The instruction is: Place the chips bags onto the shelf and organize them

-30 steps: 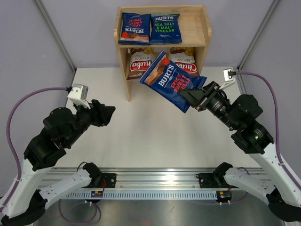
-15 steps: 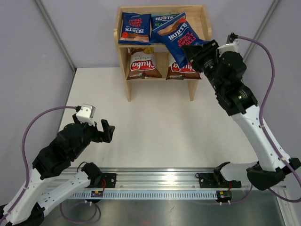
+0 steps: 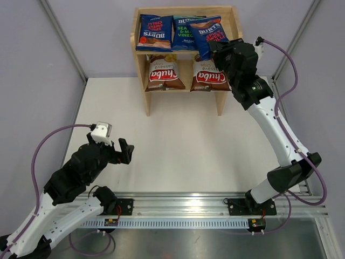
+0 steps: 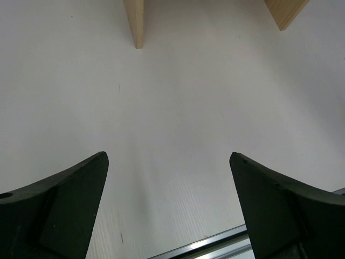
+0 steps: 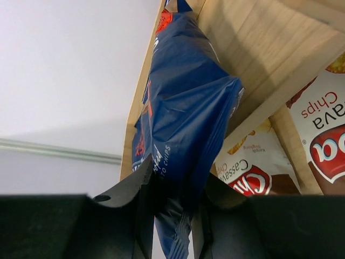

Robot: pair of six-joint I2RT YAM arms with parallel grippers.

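Note:
My right gripper should hold the blue Burts bag and move it about 7 cm outward and about 2 cm to the right first, until it's straight; if released now, it would end crooked, tilted over its neighbour and overhanging the edge of the top shelf.
The light wooden shelf (image 3: 232,42) stands at the table's far edge. Its top tier holds two dark blue Burts bags (image 3: 154,32) (image 3: 185,33). My right gripper (image 3: 219,49) is shut on a third blue Burts bag (image 3: 207,31) and holds it over the right part of the top tier; this bag fills the right wrist view (image 5: 183,124) between the fingers. Two brown Chuba bags (image 3: 164,74) (image 3: 209,75) stand on the lower tier. My left gripper (image 3: 125,151) is open and empty, low over the table near the front left (image 4: 168,178).
White table surface (image 3: 178,145) lies between arms and shelf. A metal rail (image 3: 188,208) runs along the near edge. The shelf's side panel feet show at the top of the left wrist view (image 4: 135,24). Grey walls and frame posts stand around.
My right arm has carried the blue bag across from above the table to over the right of the shelf's top tier. My left arm has moved down toward the table.

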